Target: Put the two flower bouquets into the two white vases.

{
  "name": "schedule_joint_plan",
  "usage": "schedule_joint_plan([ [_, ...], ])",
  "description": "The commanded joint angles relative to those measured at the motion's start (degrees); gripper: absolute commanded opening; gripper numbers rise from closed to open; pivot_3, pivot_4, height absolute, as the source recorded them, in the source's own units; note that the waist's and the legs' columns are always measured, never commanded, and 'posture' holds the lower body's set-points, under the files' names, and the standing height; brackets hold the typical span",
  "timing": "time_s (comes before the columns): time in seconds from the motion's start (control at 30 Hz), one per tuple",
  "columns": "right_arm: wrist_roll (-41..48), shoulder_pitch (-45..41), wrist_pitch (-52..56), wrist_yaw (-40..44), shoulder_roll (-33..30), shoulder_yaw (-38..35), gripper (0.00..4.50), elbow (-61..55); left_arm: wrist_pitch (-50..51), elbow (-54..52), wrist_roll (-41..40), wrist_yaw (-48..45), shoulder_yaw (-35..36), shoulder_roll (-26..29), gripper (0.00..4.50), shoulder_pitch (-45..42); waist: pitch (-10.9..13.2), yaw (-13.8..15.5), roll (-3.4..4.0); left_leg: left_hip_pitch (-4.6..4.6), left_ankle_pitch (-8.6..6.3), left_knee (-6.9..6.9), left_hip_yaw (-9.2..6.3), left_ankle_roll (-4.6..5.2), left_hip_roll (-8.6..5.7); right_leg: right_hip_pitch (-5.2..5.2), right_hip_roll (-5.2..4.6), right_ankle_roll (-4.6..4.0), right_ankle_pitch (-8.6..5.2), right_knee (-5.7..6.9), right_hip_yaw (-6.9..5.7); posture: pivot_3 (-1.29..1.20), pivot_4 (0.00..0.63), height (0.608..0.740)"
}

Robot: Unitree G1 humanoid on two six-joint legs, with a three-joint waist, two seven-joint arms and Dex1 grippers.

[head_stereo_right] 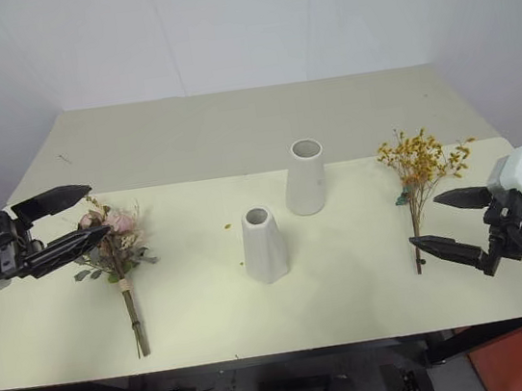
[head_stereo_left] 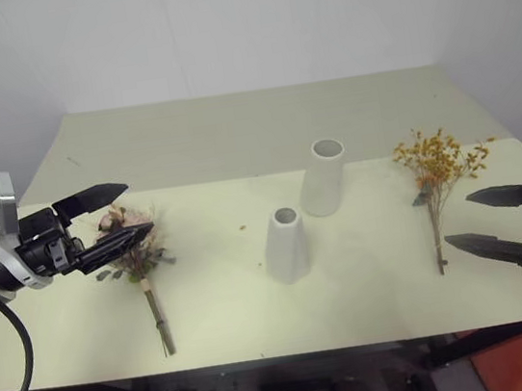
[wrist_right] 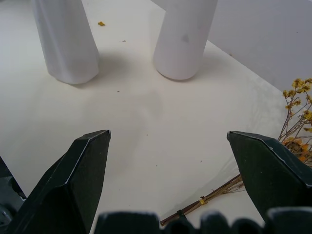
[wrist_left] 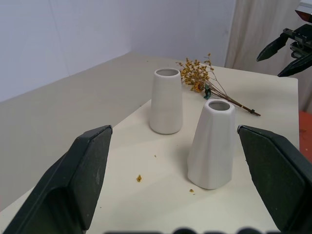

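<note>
Next, my right gripper grabs the thin brown stems of the orange-yellow bouquet (head_stereo_left: 437,166), since dried yellow blossoms fan out on brittle sprigs at the top of the bouquet.
The pink rose bouquet (head_stereo_left: 132,248) lies on the table's left side, its stem pointing toward the front edge. On the right side lies the orange-yellow bouquet (head_stereo_left: 437,166), laid the same way. Between them stand the taller white vase (head_stereo_left: 325,177) and, nearer the front, the shorter tapered vase (head_stereo_left: 286,245), both upright and empty. My left gripper (head_stereo_left: 136,208) is open by the rose heads with nothing between its fingers (wrist_left: 92,170). My right gripper (head_stereo_left: 457,219) is open just right of the orange bouquet's stems (wrist_right: 214,195), holding nothing.
The cream table (head_stereo_left: 234,141) runs back to a white wall. A few small petal crumbs (wrist_left: 139,178) lie near the shorter vase. The table's front edge is close below both bouquet stems.
</note>
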Motion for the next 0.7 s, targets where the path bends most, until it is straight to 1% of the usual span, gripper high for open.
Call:
schedule_joint_plan([
  [0.03,0.28,-0.27,-0.08,-0.12,-0.35,-2.03,4.50,-0.55,-0.25,-1.05,-0.68,0.09,1.39,1.00,4.48,-0.36,0.00,0.00,0.00,0.00,0.00,0.00,0.00,0.00,0.00,0.00,0.00,0.00,0.00,0.00,0.00,0.00,0.150,0.740],
  [0.27,0.18,-0.20,0.12,-0.42,-0.32,-2.04,4.50,-0.83,-0.24,0.72,-0.25,-0.46,0.23,1.79,4.48,-2.59,0.00,-0.01,0.00,0.00,0.00,0.00,0.00,0.00,0.00,0.00,0.00,0.00,0.00,0.00,0.00,0.00,0.150,0.740],
  [0.4,-0.23,-0.05,1.45,-1.95,-0.37,-1.81,4.50,-1.29,0.73,0.75,-0.46,0.66,-1.71,1.94,4.48,-5.18,0.00,0.01,0.00,0.00,0.00,0.01,0.00,0.00,0.00,0.01,0.00,0.00,0.00,0.00,0.00,0.00,0.150,0.740],
  [0.53,-1.14,-3.16,5.15,-7.43,-0.75,0.71,4.50,0.16,1.50,2.62,0.26,0.90,-8.62,1.83,4.48,-15.96,0.00,0.30,-0.04,-0.04,0.01,0.07,-0.04,-0.02,-0.03,0.03,0.00,0.01,0.01,0.01,-0.05,0.00,0.150,0.740],
  [0.63,-1.78,-8.04,11.95,-13.94,-1.63,4.25,4.50,1.14,0.73,6.60,2.27,-3.01,-14.79,0.92,4.48,-24.26,-0.01,0.10,-0.05,-0.02,0.01,0.10,-0.02,-0.02,-0.06,0.08,0.00,0.03,0.03,-0.01,-0.02,0.00,0.150,0.740],
  [0.7,-2.19,-12.26,17.18,-17.99,-2.33,7.51,4.50,2.42,-0.50,11.04,5.13,-6.44,-19.85,-0.27,4.48,-30.57,-0.01,0.03,-0.04,-0.01,0.01,0.06,0.00,-0.02,-0.07,0.05,0.00,0.03,0.03,0.01,0.00,0.00,0.150,0.740],
])
